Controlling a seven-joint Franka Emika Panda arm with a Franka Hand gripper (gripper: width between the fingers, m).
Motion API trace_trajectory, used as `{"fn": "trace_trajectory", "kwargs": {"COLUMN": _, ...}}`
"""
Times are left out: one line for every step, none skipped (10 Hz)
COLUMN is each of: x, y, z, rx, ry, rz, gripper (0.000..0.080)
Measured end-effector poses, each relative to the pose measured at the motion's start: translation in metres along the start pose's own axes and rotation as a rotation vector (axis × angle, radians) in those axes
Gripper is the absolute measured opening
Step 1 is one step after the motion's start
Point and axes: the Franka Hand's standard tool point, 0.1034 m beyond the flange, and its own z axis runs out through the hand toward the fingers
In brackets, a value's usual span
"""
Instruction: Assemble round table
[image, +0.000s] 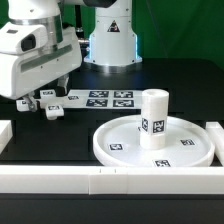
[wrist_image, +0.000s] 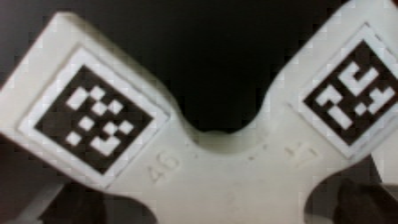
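My fingers reach down around the cross-shaped piece's middle, between its tagged arms, so I should close on it.
The large rimmed round disc (image: 150, 145) lies on the black table at the exterior view's right, with the short cylinder leg (image: 152, 118) standing upright on it. The flat cross-shaped piece (image: 57, 111) lies on the table at the exterior view's left, directly under my gripper (image: 45, 108). In the wrist view the cross-shaped piece (wrist_image: 214, 150) fills the picture, showing two arms that each carry a tag. My gripper (wrist_image: 210, 205) is open. One dark finger (wrist_image: 54, 200) and the other show on either side of the piece's middle, and I cannot tell whether they touch it.
The marker board (image: 108, 98) lies flat to the right of the gripper, in front of the arm's base (image: 110, 40). Long white border rails run along the front (image: 110, 182) and stand at the sides (image: 214, 132).
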Motion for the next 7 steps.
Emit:
{"fn": "trace_trajectory", "kwargs": {"x": -0.0002, "y": -0.0005, "z": 0.0009, "rx": 0.002, "ry": -0.001, "rz": 0.0, "gripper": 0.0649}}
{"fn": "trace_trajectory", "kwargs": {"x": -0.0001, "y": -0.0009, "z": 0.0015, "rx": 0.003, "ry": -0.001, "rz": 0.001, "gripper": 0.0649}}
{"fn": "trace_trajectory", "kwargs": {"x": -0.0002, "y": -0.0016, "z": 0.0028, "rx": 0.006, "ry": -0.002, "rz": 0.001, "gripper": 0.0649}}
{"fn": "trace_trajectory", "kwargs": {"x": -0.0006, "y": -0.0024, "z": 0.0044, "rx": 0.009, "ry": -0.003, "rz": 0.001, "gripper": 0.0649}}
{"fn": "trace_trajectory", "kwargs": {"x": -0.002, "y": -0.0035, "z": 0.0067, "rx": 0.014, "ry": -0.005, "rz": 0.003, "gripper": 0.0649}}
{"fn": "trace_trajectory", "kwargs": {"x": -0.0029, "y": -0.0041, "z": 0.0081, "rx": 0.016, "ry": -0.006, "rz": 0.004, "gripper": 0.0649}}
{"fn": "trace_trajectory", "kwargs": {"x": -0.0036, "y": -0.0044, "z": 0.0088, "rx": 0.018, "ry": -0.006, "rz": 0.005, "gripper": 0.0625}}
